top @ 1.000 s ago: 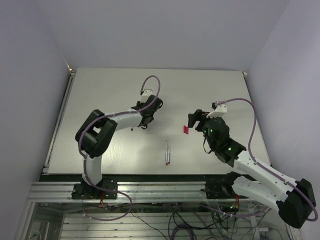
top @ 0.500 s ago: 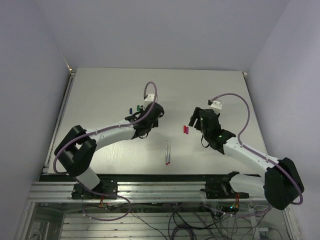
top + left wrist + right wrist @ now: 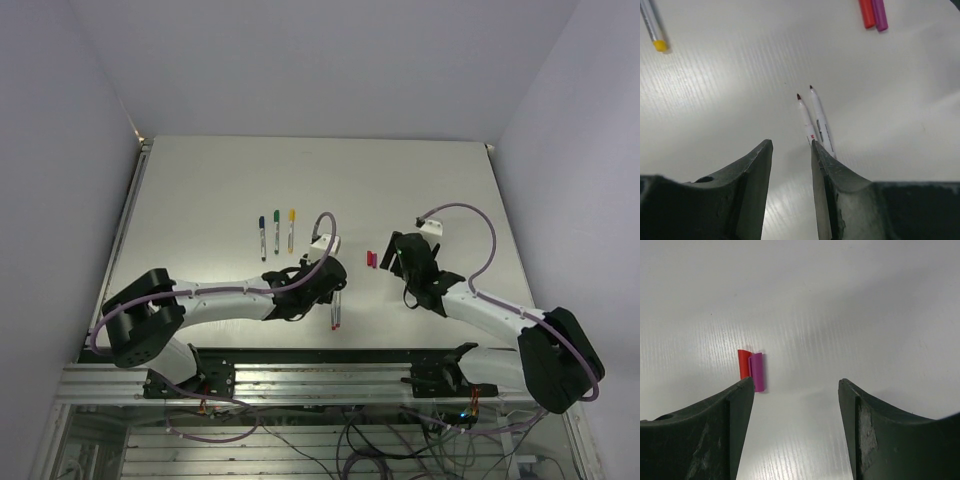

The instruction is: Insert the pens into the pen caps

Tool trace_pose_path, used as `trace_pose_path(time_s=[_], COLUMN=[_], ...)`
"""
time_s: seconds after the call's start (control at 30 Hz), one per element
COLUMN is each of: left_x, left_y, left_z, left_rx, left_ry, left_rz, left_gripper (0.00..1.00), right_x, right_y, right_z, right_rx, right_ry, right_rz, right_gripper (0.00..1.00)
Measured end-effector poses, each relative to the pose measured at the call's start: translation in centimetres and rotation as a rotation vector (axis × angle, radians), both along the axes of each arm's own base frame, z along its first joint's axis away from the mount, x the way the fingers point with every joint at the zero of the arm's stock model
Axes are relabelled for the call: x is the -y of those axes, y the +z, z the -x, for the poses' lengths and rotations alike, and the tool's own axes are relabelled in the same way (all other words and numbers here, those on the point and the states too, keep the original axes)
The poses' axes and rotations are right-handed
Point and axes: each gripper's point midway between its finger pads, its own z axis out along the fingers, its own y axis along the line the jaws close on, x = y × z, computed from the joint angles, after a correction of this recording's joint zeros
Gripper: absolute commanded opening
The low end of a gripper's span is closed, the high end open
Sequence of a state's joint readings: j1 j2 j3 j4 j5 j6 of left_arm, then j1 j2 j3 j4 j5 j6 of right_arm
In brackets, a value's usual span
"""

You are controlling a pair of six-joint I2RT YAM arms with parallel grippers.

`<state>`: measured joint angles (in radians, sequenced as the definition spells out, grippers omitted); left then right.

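One uncapped whitish pen should be grabbed by my left gripper across its body, well behind the pen's dark tip (image 3: pixel 334 309) (image 3: pixel 811 132). That tip then stays free for the red cap.
Two uncapped whitish pens (image 3: pixel 335 310) lie side by side near the front middle. In the left wrist view they (image 3: pixel 812 120) lie just ahead of the jaws, with the right finger (image 3: pixel 827 175) over their near ends. My left gripper (image 3: pixel 330 290) (image 3: pixel 791 144) is open with a narrow gap and empty. A red cap (image 3: pixel 744 364) and a magenta cap (image 3: pixel 757 371) lie touching, just ahead of my right gripper's left finger. My right gripper (image 3: pixel 392 258) (image 3: pixel 796 382) is part open and empty, low over the table. The two caps also show in the top view (image 3: pixel 371 259).
Three capped pens with blue (image 3: pixel 262 232), green (image 3: pixel 276 228) and yellow (image 3: pixel 291 228) caps lie in a row behind the left arm. The yellow-capped one shows at the top left of the left wrist view (image 3: pixel 652 30). The table's front edge (image 3: pixel 300 348) is close to the uncapped pens.
My left arm has swung from the back middle forward and right to the two uncapped pens, uncovering the three capped pens. My right gripper has dropped lower beside the red and magenta caps.
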<state>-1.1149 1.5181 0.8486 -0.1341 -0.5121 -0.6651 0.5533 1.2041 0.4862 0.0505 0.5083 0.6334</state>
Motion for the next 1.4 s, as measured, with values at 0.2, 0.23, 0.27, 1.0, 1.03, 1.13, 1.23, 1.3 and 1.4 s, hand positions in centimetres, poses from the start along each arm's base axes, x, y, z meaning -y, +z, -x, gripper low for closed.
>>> trace_pose_path(time_s=[0.2, 0.23, 0.27, 1.0, 1.03, 1.13, 1.23, 1.3, 1.4], left_x=[1.0, 1.1, 1.1, 1.0, 0.9, 0.5, 0.2, 0.0, -0.4], left_y=[-1.3, -1.9, -2.4, -5.8, -5.8, -5.9, -6.0, -6.0, -6.1], left_z=[1.3, 1.6, 1.8, 3.1, 3.2, 3.2, 3.2, 3.2, 3.2], left_rx=[-0.026, -0.034, -0.040, -0.074, -0.075, -0.078, -0.079, -0.079, -0.075], left_ry=[-0.013, -0.014, -0.017, -0.001, 0.001, 0.007, 0.014, 0.019, 0.030], left_rz=[-0.001, -0.016, -0.028, -0.145, -0.152, -0.168, -0.178, -0.186, -0.200], left_gripper=[0.47, 0.48, 0.47, 0.47, 0.46, 0.44, 0.41, 0.37, 0.29], right_x=[0.0, 0.0, -0.1, -0.5, -0.6, -0.7, -0.8, -0.9, -1.1], right_y=[0.5, 0.6, 0.8, 2.1, 2.2, 2.3, 2.2, 2.0, 1.9], right_z=[0.1, 0.0, 0.0, 0.1, 0.1, 0.0, 0.0, 0.0, -0.3], right_rx=[0.024, 0.029, 0.036, 0.084, 0.086, 0.088, 0.084, 0.077, 0.065], right_ry=[-0.003, -0.004, -0.003, 0.016, 0.016, 0.019, 0.025, 0.027, 0.032], right_rz=[-0.022, -0.026, -0.032, -0.082, -0.085, -0.091, -0.093, -0.090, -0.081], right_gripper=[0.67, 0.67, 0.67, 0.67, 0.67, 0.67, 0.67, 0.67, 0.67])
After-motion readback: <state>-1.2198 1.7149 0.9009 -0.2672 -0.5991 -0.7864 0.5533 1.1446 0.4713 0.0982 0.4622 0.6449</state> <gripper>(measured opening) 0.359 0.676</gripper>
